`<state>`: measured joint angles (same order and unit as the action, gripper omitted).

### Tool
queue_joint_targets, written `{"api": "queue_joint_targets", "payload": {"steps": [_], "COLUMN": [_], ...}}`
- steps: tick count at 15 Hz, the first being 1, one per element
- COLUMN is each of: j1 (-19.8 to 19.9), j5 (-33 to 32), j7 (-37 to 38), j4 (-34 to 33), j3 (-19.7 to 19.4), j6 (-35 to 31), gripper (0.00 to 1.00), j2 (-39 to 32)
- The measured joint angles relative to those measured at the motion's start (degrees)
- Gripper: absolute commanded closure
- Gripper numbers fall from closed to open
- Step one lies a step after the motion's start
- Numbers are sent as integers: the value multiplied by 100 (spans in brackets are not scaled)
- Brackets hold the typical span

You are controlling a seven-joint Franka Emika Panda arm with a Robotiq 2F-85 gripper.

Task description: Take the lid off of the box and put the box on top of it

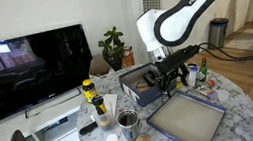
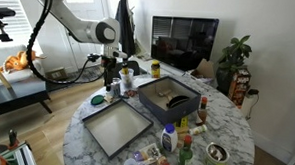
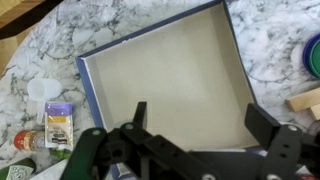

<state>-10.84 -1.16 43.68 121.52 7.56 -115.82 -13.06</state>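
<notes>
The gripper grabs the open box (image 1: 141, 84) by its side nearest the lid next, fingers straddling the box's top edge, to pull the box onto the lid.
The lid (image 3: 165, 75) lies upside down on the marble table, its pale inner face up and its slate-blue rim around it. It shows in both exterior views (image 1: 187, 120) (image 2: 115, 127). The box (image 1: 141, 84) (image 2: 168, 97) stands open beside it, pale inside, with a dark, round thing and some smaller things in it. My gripper (image 3: 200, 120) hangs above the lid's far edge, by the box, jaws wide apart and empty. It also shows in both exterior views (image 1: 173, 74) (image 2: 110, 83).
Bottles and jars (image 2: 181, 144) crowd the table edge near the lid, and more (image 1: 97, 103) stand by the box. A small packet and bottle (image 3: 57, 125), a white cap (image 3: 42, 90) and a wooden block (image 3: 305, 100) lie close to the lid. A TV (image 1: 25, 70) and a plant (image 1: 113, 47) stand behind.
</notes>
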Motion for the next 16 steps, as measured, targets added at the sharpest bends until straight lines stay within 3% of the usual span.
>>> {"api": "queue_joint_targets", "payload": {"steps": [5,10,16], "j1": [254,481,499], "j5": [730,1286,1582], "j7": [203,575,1679], "j4": [-489,-822,-900], "j3": [-367,-693,-925], "j6": [-579,-1582,-2969], "gripper": [0,0,0], "j2": [-467,-975,-1586]}}
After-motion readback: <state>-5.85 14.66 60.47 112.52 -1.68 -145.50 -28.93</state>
